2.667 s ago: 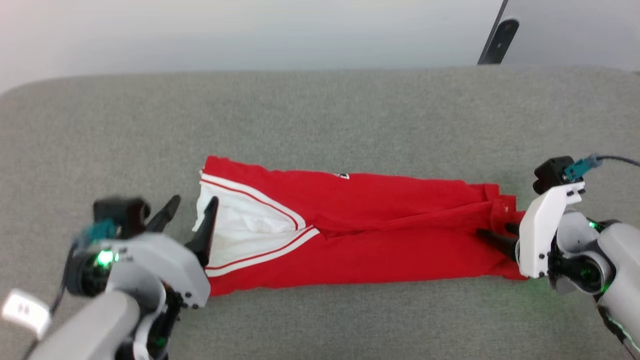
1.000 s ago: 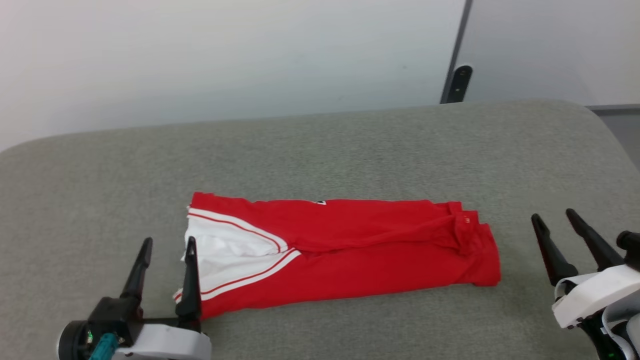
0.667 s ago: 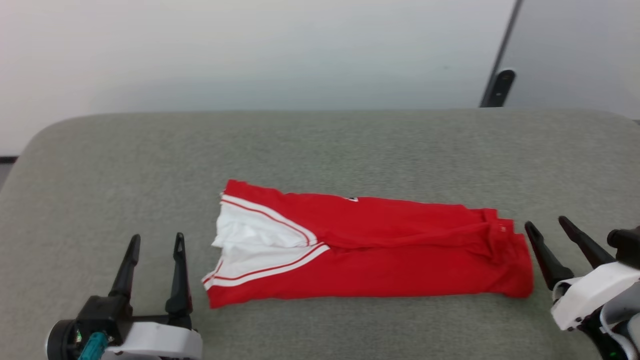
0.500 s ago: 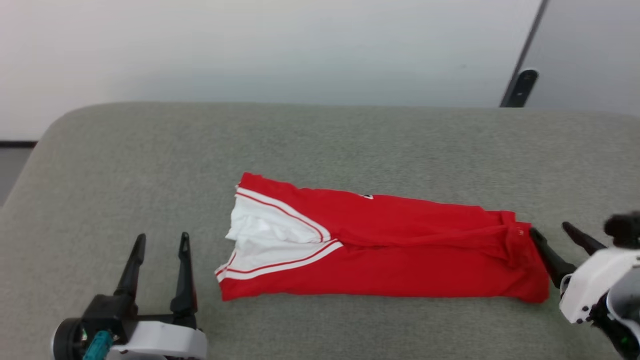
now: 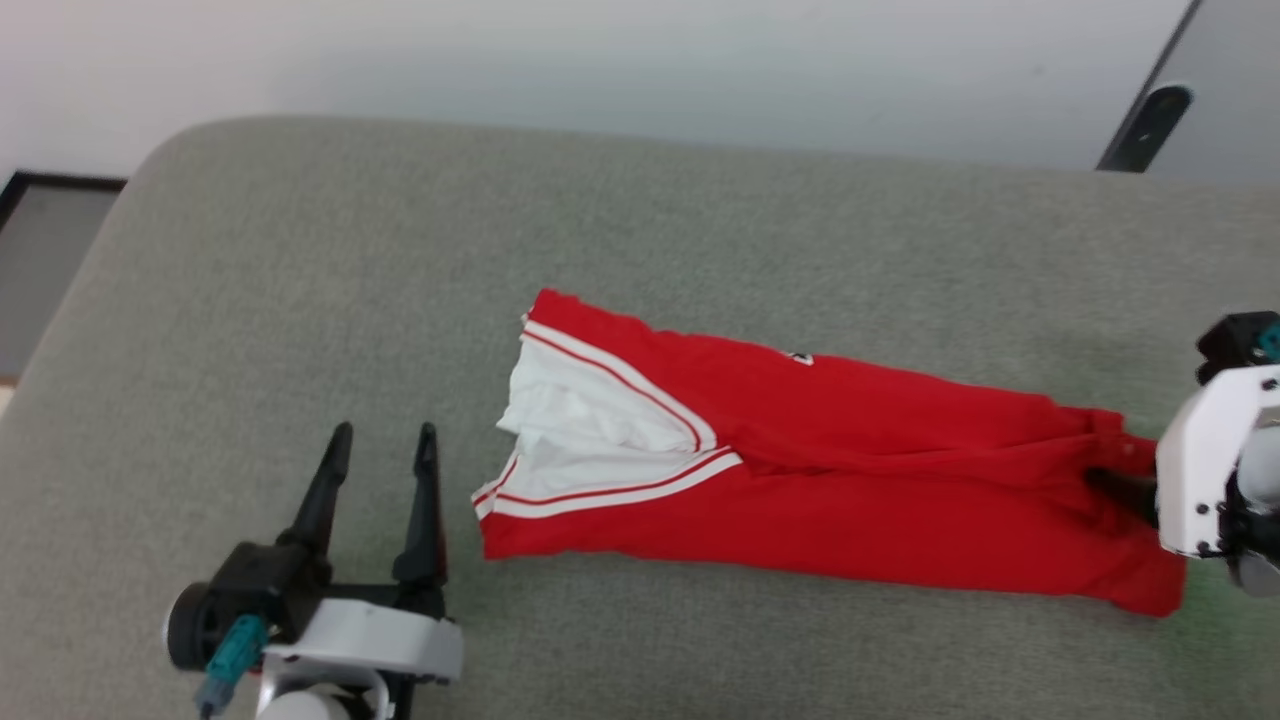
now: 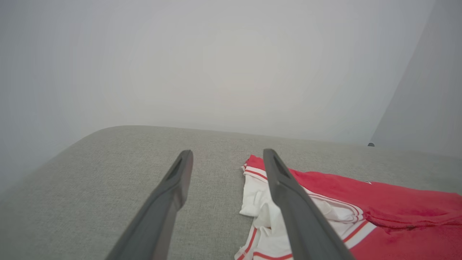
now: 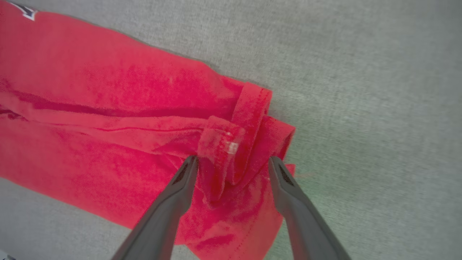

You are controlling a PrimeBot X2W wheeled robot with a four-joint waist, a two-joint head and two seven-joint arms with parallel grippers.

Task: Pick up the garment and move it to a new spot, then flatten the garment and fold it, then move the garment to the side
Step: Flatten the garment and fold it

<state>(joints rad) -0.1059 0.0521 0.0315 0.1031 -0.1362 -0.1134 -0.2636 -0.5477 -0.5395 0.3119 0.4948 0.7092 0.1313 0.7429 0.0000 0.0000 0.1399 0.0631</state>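
I need to grab the bunched fold at the hem with my right gripper next. It stands up, while the rest of the garment lies flat.
The garment lies on the grey padded surface, folded into a long red strip with its white sleeve and striped trim at the left end. My left gripper stands open just left of that sleeve end, clear of the cloth; in the left wrist view its fingers frame padding and the garment's white end, with the rest of the garment to their right. My right gripper points down at the strip's right end. In the right wrist view the right gripper is open, its fingers astride the bunched red hem.
The padded surface rounds off at its left edge, with dark floor beyond. A pale wall runs behind, and a black handle sits on its seam at the far right. Bare padding lies in front of and behind the garment.
The head camera has turned, shifting the whole picture. My right gripper has come in from beside the garment and tipped down over its right end. The left gripper stays open beside the sleeve.
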